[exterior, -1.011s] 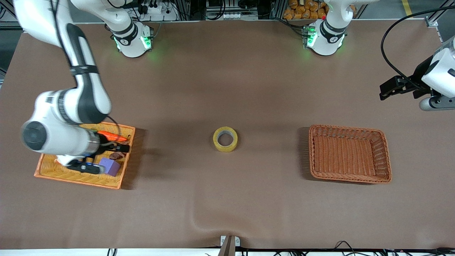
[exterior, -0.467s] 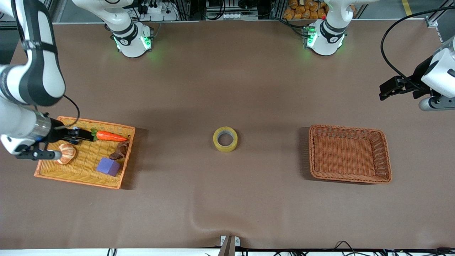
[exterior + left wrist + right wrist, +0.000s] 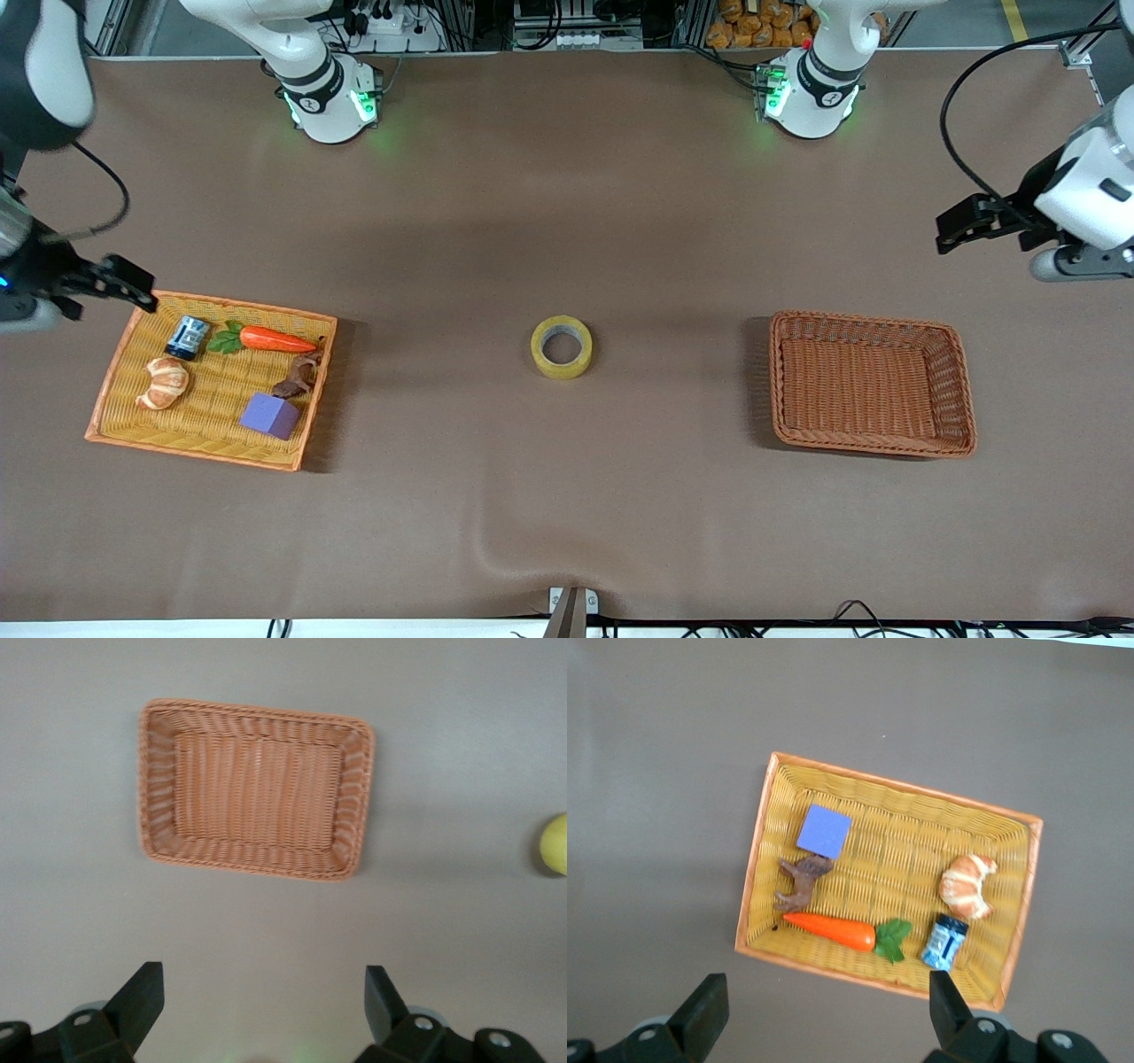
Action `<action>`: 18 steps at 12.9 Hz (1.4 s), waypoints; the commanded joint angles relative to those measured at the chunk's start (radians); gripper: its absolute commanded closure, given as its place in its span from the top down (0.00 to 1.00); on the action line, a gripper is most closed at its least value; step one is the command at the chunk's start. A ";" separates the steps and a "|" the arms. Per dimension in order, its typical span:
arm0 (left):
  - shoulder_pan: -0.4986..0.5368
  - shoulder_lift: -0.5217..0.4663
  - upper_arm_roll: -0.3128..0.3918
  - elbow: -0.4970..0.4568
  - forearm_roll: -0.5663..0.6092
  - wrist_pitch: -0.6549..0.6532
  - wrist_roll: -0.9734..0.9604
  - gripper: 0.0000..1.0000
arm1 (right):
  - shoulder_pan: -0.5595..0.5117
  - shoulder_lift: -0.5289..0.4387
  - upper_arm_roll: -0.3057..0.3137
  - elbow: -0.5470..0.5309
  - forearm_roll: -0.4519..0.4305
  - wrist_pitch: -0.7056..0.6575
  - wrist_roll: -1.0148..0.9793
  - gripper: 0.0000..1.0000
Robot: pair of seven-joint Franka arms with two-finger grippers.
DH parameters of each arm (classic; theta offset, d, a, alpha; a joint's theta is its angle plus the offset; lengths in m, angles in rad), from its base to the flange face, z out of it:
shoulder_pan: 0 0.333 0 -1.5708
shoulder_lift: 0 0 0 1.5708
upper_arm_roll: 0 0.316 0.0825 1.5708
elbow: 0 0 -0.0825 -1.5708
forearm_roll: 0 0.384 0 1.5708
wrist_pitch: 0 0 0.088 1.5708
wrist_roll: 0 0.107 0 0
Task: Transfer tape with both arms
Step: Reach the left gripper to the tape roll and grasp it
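I should grab the tape by its ring side (image 3: 539, 354) with my left gripper next. Then I can move the tape to the brown wicker basket.
The tape (image 3: 561, 346), a yellowish ring with a grey core, lies flat on the brown table about midway between the two baskets. Only its edge shows in the left wrist view (image 3: 556, 843). My right gripper (image 3: 133, 291) is open and empty, up in the air over the table beside the yellow tray's (image 3: 316, 390) corner at the right arm's end; it also shows in its own wrist view (image 3: 828, 1005). My left gripper (image 3: 955, 227) is open and empty, held high at the left arm's end of the table; it shows in its wrist view (image 3: 261, 997) too.
The yellow tray (image 3: 895, 859) holds a carrot (image 3: 275, 338), a croissant (image 3: 162, 383), a purple cube (image 3: 270, 415), a blue can (image 3: 188, 337) and a brown figure (image 3: 301, 374). An empty brown wicker basket (image 3: 864, 319) (image 3: 257, 713) sits toward the left arm's end.
My right arm has lifted off the yellow tray and swung out toward the table's end, uncovering the tray's contents. My left gripper shifted only slightly. The tape has not moved.
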State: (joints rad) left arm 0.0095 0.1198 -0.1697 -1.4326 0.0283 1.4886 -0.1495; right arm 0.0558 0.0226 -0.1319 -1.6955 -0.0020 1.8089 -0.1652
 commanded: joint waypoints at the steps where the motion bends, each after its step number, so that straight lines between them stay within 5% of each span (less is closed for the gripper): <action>1: -0.074 0.067 -0.025 0.001 -0.018 0.073 -0.063 1.00 | -0.033 -0.016 0.015 0.032 0.000 -0.083 -0.007 1.00; 4: -0.212 0.179 -0.031 0.001 -0.039 0.218 -0.192 1.00 | -0.039 -0.018 0.014 0.150 0.000 -0.218 0.025 1.00; 10: -0.512 0.437 -0.025 0.009 -0.022 0.520 -0.631 1.00 | -0.050 -0.013 0.012 0.174 0.062 -0.252 0.032 1.00; 18: -0.605 0.676 -0.014 0.011 0.015 0.749 -0.728 1.00 | -0.039 -0.004 0.018 0.172 0.050 -0.289 0.128 1.00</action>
State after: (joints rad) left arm -0.5879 0.7692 -0.1889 -1.4465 0.0186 2.2174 -0.8411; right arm 0.0319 0.0107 -0.1247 -1.5411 0.0377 1.5427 -0.0578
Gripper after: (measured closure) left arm 0.000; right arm 0.000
